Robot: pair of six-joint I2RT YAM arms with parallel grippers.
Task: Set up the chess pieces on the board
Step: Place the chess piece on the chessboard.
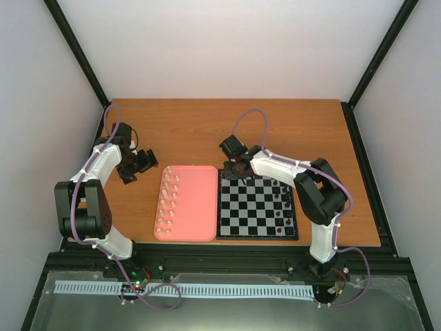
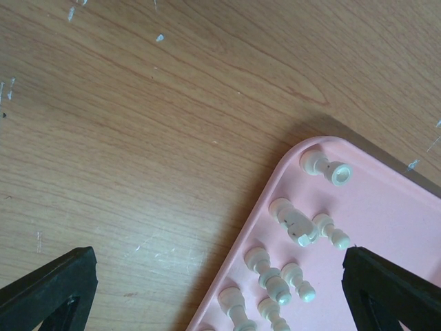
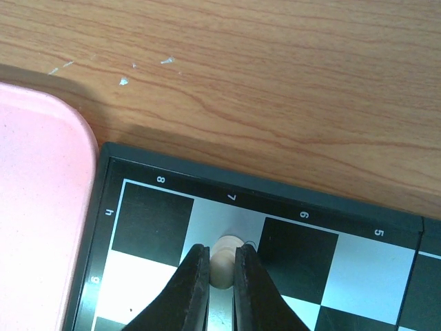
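Observation:
My right gripper should open: the upright hanging cream-white piece would land, its base inside the white square's border.
The chequered board (image 1: 256, 207) lies right of the pink tray (image 1: 196, 203). Several cream-white chess pieces (image 1: 167, 203) stand in two columns on the tray's left side; the left wrist view shows them upright (image 2: 293, 226). My right gripper (image 1: 238, 167) is at the board's far left corner, shut on one cream-white piece (image 3: 224, 262) over the white square by the mark 7 of the board (image 3: 158, 214). My left gripper (image 1: 142, 162) hangs open and empty over the wood left of the tray's far corner, its fingers (image 2: 48, 293) wide apart.
Small black chess figures (image 1: 282, 203) stand along the board's right edge. The pink tray's rim (image 2: 275, 189) (image 3: 41, 172) lies close to the board's left border. Bare wooden table lies behind both; walls enclose the back and sides.

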